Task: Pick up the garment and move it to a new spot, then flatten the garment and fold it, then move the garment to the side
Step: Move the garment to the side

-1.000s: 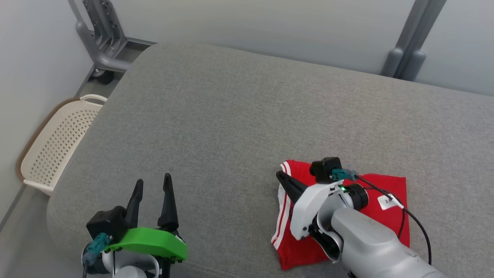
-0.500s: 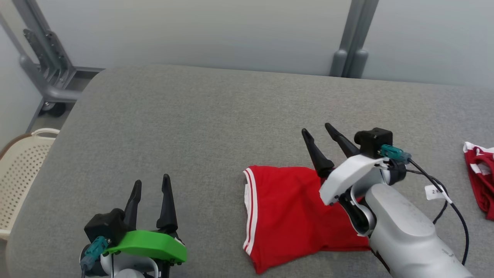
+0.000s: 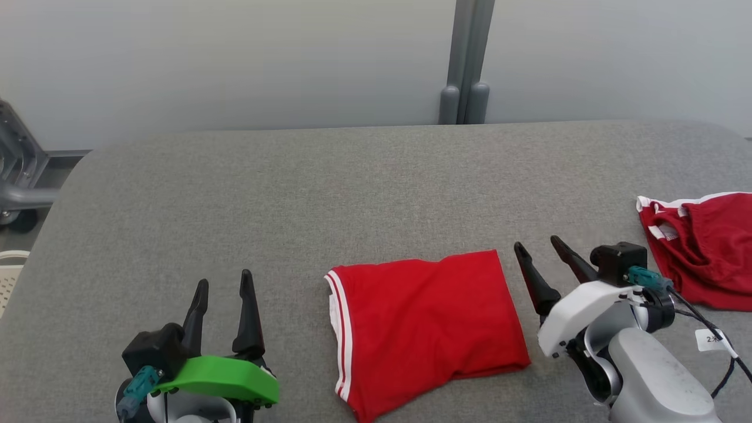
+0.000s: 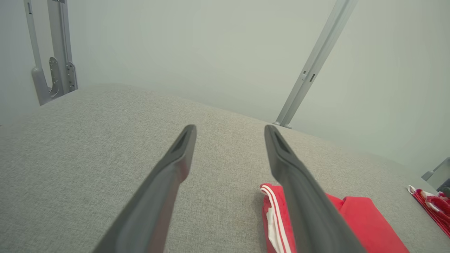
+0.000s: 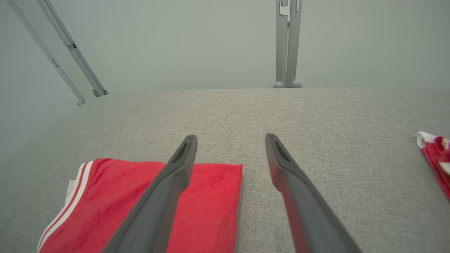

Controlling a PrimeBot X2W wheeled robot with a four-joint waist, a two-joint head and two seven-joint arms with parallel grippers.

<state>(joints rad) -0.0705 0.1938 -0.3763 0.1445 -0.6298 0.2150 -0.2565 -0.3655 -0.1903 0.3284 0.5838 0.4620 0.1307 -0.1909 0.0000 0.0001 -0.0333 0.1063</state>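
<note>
The folded red garment [image 3: 426, 323] needs to move to the side, so my right gripper will next grab it by its plain folded edge [image 3: 513, 306].
A folded red garment [image 3: 426, 323] with white stripes along its left edge lies flat on the grey padded table [image 3: 294, 194], near the front centre. It also appears in the left wrist view as the red garment [image 4: 365, 225] and in the right wrist view as the red garment [image 5: 126, 207]. My right gripper [image 3: 537, 249] stands open just to the right of its right edge, holding nothing, fingers [image 5: 175, 175] spread above the cloth's corner. My left gripper [image 3: 223, 285] is open at the lower left, well apart from the garment.
A second red garment [image 3: 705, 247] with white trim lies crumpled at the table's right edge. A grey post [image 3: 464, 64] stands behind the table against the pale wall. A cream perforated basket [image 3: 7, 276] and a grey frame [image 3: 17, 176] sit off the left end.
The right gripper has opened, let go of the garment and drawn back to its right side. The head camera has swung to the right, bringing the second red garment into view. The left gripper has moved right over the table, closer to the garment.
</note>
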